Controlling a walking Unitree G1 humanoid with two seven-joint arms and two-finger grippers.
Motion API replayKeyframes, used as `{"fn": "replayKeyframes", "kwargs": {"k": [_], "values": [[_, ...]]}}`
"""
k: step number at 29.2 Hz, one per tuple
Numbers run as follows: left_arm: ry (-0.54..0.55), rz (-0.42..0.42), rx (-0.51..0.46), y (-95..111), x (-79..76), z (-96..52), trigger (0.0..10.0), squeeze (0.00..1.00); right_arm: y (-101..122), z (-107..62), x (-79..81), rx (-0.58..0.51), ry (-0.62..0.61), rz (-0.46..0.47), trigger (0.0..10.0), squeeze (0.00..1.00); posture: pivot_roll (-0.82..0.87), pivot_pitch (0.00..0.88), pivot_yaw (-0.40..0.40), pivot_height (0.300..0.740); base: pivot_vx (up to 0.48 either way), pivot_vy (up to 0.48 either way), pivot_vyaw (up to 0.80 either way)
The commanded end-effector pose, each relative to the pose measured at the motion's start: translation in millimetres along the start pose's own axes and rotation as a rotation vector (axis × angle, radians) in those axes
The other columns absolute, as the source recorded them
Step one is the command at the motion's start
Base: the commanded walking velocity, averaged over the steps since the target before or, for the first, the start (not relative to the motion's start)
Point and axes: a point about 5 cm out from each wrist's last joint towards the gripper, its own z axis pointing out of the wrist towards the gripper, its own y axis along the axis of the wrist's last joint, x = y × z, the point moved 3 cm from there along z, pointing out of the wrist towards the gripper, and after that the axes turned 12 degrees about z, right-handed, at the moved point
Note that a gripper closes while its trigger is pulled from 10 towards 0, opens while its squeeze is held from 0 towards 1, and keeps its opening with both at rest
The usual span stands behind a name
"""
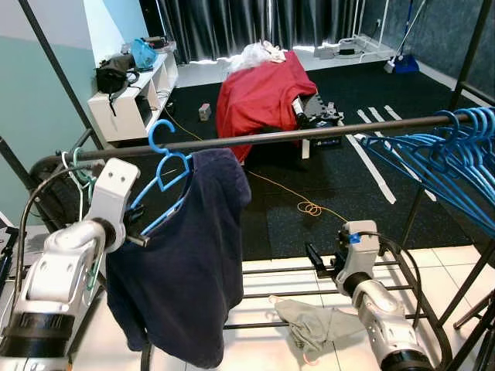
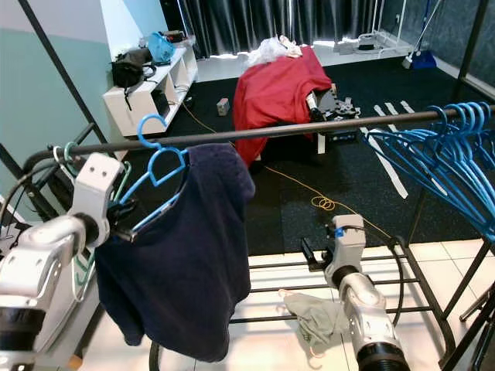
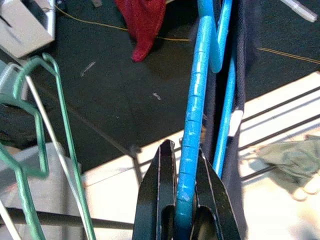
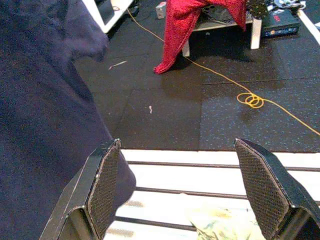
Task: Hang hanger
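The shirt's sleeve end (image 1: pixel 240 191) sticks out as a loose edge while its body (image 1: pixel 179 270) hangs slack. My right gripper will grab the sleeve end next.
A blue plastic hanger (image 1: pixel 164 171) carrying a dark navy garment (image 1: pixel 189 270) has its hook over the dark rail (image 1: pixel 309 133) of the clothes rack. My left gripper (image 3: pixel 181 210) is shut on the hanger's blue arm (image 3: pixel 194 125), just left of the garment and a little below the rail. Low on the right, my right gripper (image 4: pixel 182 192) stands open over the rack's bottom bars, nothing between its fingers (image 4: pixel 102 185), with the navy garment beside it.
Several blue hangers (image 1: pixel 448 158) crowd the rail's right end. Green wire hangers (image 1: pixel 81 182) hang at its left end. A grey-green cloth (image 1: pixel 313 321) lies on the bottom bars. Beyond the rack are a red-covered table (image 1: pixel 263 93), an orange cable (image 1: pixel 309 207) and a white shelf (image 1: pixel 131 97).
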Motion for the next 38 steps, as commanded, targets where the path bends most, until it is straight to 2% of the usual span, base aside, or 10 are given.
{"fn": "replayKeyframes", "kwargs": {"k": [1, 11, 18, 21, 22, 24, 25, 34, 35, 38], "values": [[0.01, 0.017, -0.054, 8, 7.0, -6.5, 0.0, 0.0, -1, 0.6, 2.8, 0.006, 0.008, 0.011, 10.0, 0.0, -0.14, 0.0, 0.08, 0.74, 0.0, 0.0, 0.0], [-0.233, 0.002, -0.004, -48, -26.1, -30.0, 0.0, 0.0, -1, 1.8, 2.5, 0.016, 0.015, 0.004, 10.0, 0.0, -0.13, 0.0, 0.066, 0.74, 0.0, 0.0, 0.0], [-0.302, 0.021, 0.053, -81, -16.3, -57.8, 0.0, 0.0, 4, 2.1, -2.0, -0.005, 0.009, 0.076, 10.0, 0.0, -0.12, 0.0, 0.063, 0.74, 0.0, 0.0, 0.0], [-0.341, 0.081, 0.024, -73, -5.6, -70.8, 1.2, 0.0, 22, -12.9, 3.1, -0.028, 0.246, 0.256, 10.0, 0.0, -0.12, 0.0, 0.064, 0.74, 0.0, 0.0, 0.0], [-0.373, 0.114, -0.028, -59, -2.8, -72.3, 1.3, 0.0, 36, -38.6, 10.1, -0.009, 0.496, 0.288, 10.0, 0.5, -0.11, 0.0, 0.062, 0.74, 0.0, 0.0, 0.0], [-0.373, 0.114, -0.028, -59, -2.8, -72.3, 1.3, 0.0, 36, -38.6, 10.1, -0.009, 0.496, 0.288, 10.0, 0.5, -0.11, 0.0, 0.062, 0.74, 0.0, 0.0, 0.0], [-0.417, 0.138, -0.102, -40, -3.5, -71.5, 1.3, 0.0, 49, -66.5, 13.5, 0.024, 0.709, 0.308, 10.0, 1.0, -0.11, 0.0, 0.063, 0.74, 0.0, 0.0, 0.0], [-0.674, 0.298, -0.348, 27, -5.7, -75.7, 1.8, 0.0, 104, -98.7, -17.3, -0.009, 0.808, 0.181, 10.0, 0.95, -0.14, 0.0, 0.088, 0.74, 0.0, 0.0, 0.0], [-0.735, 0.35, -0.358, 35, -2.3, -76.6, 1.8, 0.0, 108, -99.0, -19.3, 0.013, 0.801, 0.117, 10.0, 0.0, -0.14, 0.0, 0.096, 0.74, 0.0, 0.0, 0.0], [-0.775, 0.388, -0.359, 40, 0.4, -77.0, 1.7, 0.0, 111, -98.8, -19.6, 0.028, 0.795, 0.071, 10.0, 0.0, -0.14, 0.0, 0.098, 0.74, 0.0, 0.0, 0.0]]}}
